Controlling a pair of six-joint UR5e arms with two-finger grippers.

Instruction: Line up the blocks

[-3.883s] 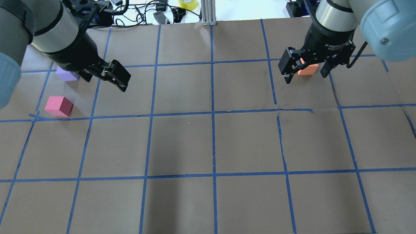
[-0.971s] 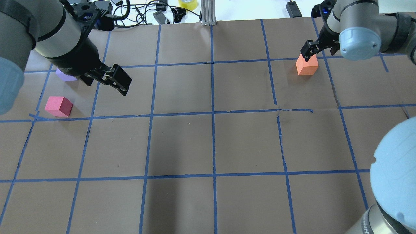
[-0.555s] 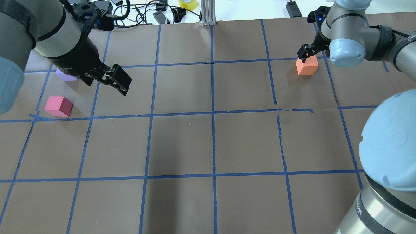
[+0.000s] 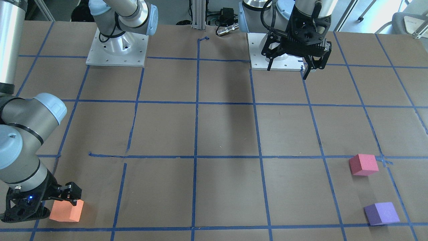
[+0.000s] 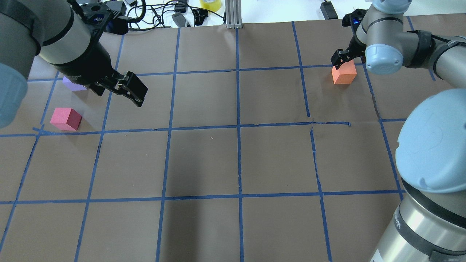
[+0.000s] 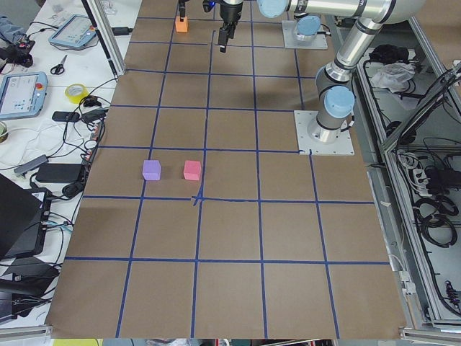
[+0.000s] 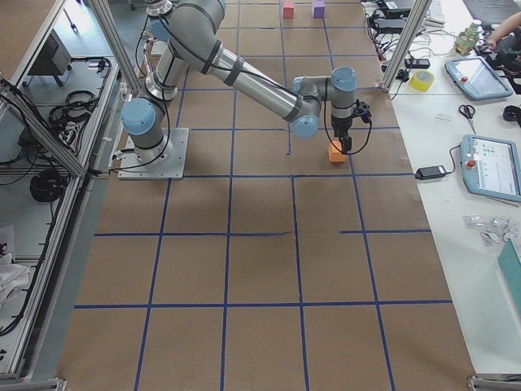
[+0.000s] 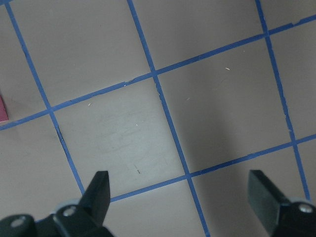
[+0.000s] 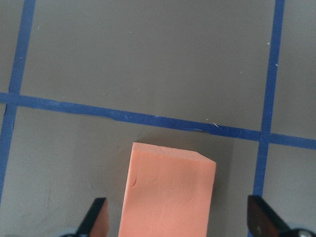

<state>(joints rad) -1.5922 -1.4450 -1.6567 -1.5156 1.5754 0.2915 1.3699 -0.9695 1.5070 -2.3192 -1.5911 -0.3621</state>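
Observation:
I will grab the orange block (image 5: 343, 74) next with my right gripper by its two opposite sides, so that the blocks can be lined up.
The orange block (image 5: 343, 74) sits at the far right of the table, also shown in the front view (image 4: 67, 211). My right gripper (image 5: 346, 62) is open and low over it. In the right wrist view the orange block (image 9: 170, 192) lies between the two fingers, nearer the left one, and I cannot tell whether they touch. The pinkish red block (image 5: 66, 119) and the purple block (image 5: 72, 83) sit at the far left, a little apart. My left arm partly hides the purple one. My left gripper (image 5: 135, 91) is open and empty, held above the table to the right of them.
The table (image 5: 204, 163) is brown paper with a blue tape grid. Cables and a yellow tape roll (image 5: 210, 4) lie beyond the far edge beside an aluminium post (image 5: 233, 14). The two arm bases (image 4: 117, 47) (image 4: 281, 57) stand on the robot's side.
My right arm has swung round and its wrist has turned, and the gripper now sits lower around the orange block. The block stays put and the left arm has hardly moved.

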